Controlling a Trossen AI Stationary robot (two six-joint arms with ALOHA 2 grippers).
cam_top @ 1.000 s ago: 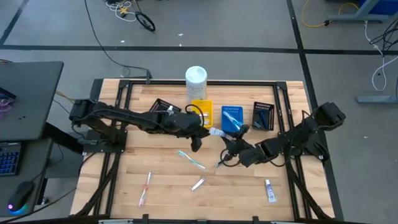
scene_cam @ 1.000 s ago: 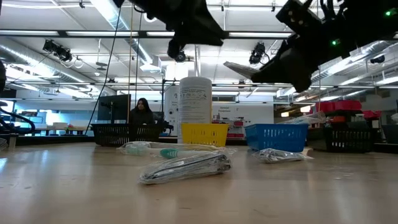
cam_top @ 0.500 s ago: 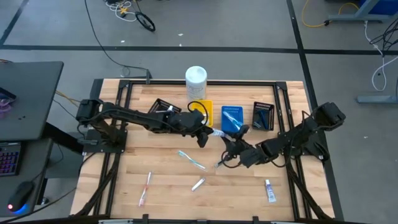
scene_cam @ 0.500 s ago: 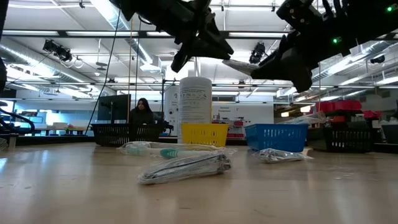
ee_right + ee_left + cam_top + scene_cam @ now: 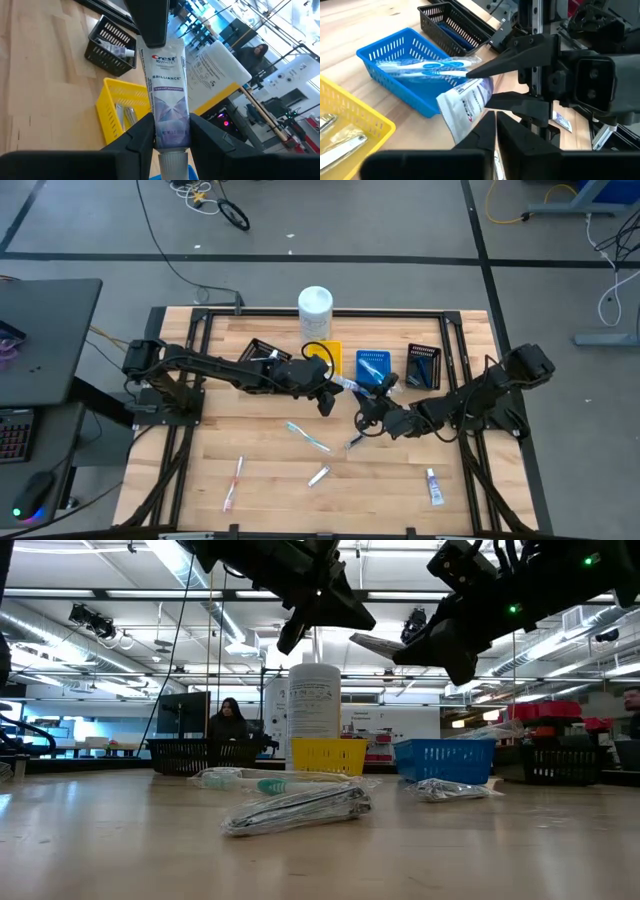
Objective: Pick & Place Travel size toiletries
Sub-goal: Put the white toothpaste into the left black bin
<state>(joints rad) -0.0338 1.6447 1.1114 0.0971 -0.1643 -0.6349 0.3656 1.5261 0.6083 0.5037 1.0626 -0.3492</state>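
Note:
My left gripper's fingers are shut beside the white toothpaste tube (image 5: pixel 471 102). They should open again and go lower before they close on its flat crimped end (image 5: pixel 451 118).
A white Crest toothpaste tube (image 5: pixel 167 90) is held in the air over the table's middle (image 5: pixel 350 387), between the two grippers. My right gripper (image 5: pixel 170 135) is shut on it and reaches in from the right (image 5: pixel 372 402). My left gripper (image 5: pixel 496 120) comes from the left (image 5: pixel 326 402) with its fingers shut. It sits right at the tube's flat crimped end (image 5: pixel 451 117). On the table lie a light-blue toothbrush (image 5: pixel 308 437), a pink one (image 5: pixel 233 483), a silvery sachet (image 5: pixel 318 476) and another tube (image 5: pixel 434 486). My right gripper pinches the tube between its two fingers at the cap end (image 5: pixel 170 145). The fingers come level from the table's right and lie along the tube. The tube is lifted clear and roughly level, its crimped end (image 5: pixel 160 50) toward the left gripper. My left gripper: a shut finger (image 5: pixel 150 25) overlaps the crimped end, but I cannot tell whether it touches.
Along the far side stand a black basket (image 5: pixel 262 352), a yellow tray (image 5: pixel 325 350) with sachets, a blue tray (image 5: pixel 374 367) with toothbrushes, and a second black basket (image 5: pixel 424 365). A tall white container (image 5: pixel 315 302) stands behind them. Bare wood lies toward the near edge.
My left gripper has moved toward the right and the far edge, up to the tube's crimped end, then held still. My right gripper has carried the tube a little toward the far edge and the left gripper, closing the gap between them.

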